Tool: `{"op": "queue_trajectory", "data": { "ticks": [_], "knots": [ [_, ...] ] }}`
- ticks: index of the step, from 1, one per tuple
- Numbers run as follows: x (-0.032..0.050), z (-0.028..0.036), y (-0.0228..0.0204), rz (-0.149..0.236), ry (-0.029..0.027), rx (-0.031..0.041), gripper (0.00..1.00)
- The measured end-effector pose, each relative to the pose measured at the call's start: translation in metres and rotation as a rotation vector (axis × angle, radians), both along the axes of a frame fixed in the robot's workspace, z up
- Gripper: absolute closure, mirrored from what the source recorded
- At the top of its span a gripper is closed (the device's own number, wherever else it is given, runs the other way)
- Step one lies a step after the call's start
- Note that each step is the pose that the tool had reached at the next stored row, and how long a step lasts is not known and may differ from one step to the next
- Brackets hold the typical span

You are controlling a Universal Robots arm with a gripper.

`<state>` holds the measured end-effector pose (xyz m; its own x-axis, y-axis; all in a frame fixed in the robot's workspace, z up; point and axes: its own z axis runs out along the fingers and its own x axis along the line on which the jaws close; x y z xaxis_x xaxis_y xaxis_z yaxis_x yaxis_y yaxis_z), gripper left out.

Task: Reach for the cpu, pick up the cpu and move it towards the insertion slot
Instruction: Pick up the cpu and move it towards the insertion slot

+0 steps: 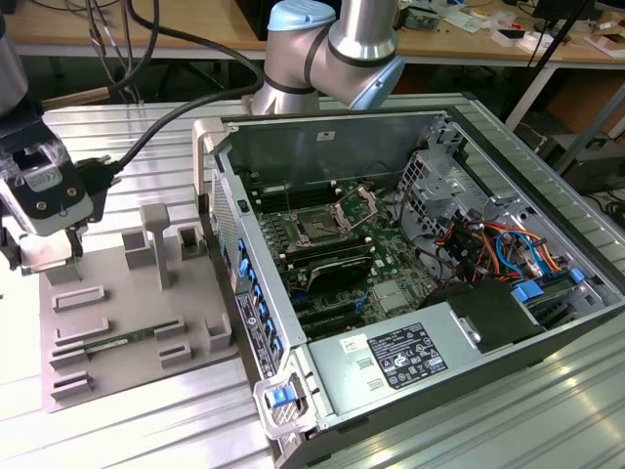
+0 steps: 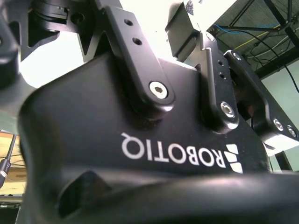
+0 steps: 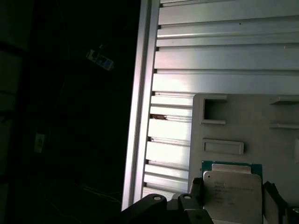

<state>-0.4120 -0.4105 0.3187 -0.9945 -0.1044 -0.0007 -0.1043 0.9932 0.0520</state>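
I already hold the chip by its opposite edges, so the chip's silvery top [image 3: 232, 196] stays free while my gripper takes it to the slot.
The cpu [image 3: 231, 193], a flat square chip with a silvery top and a green rim, is held above the grey plastic tray [image 3: 224, 121] in the first wrist view. My gripper [image 3: 233, 198] is closed on it, with one of its fingers [image 3: 196, 189] against each of two opposite edges of the chip. In the exterior view the gripper [image 1: 47, 256] is low over the tray's [image 1: 127, 322] far corner on the exterior view's left and holds the chip. The insertion slot [image 1: 317, 228], its metal frame hinged up, sits on the green board inside the open computer case.
The open computer case [image 1: 410, 274] stands on the exterior view's right, with cables, drive bays and a power supply [image 1: 400, 357] inside. A green memory stick [image 1: 112, 344] lies on the tray among raised grey blocks [image 1: 156, 244]. The ribbed metal table's edge [image 3: 140, 116] runs near the tray.
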Motion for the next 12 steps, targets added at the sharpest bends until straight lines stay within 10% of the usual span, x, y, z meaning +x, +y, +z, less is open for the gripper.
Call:
{"op": "queue_trajectory", "data": {
  "ticks": [12],
  "knots": [
    [0.0000, 0.0086, 0.0000, 0.000, -0.0001, 0.0003, 0.45]
  ]
}}
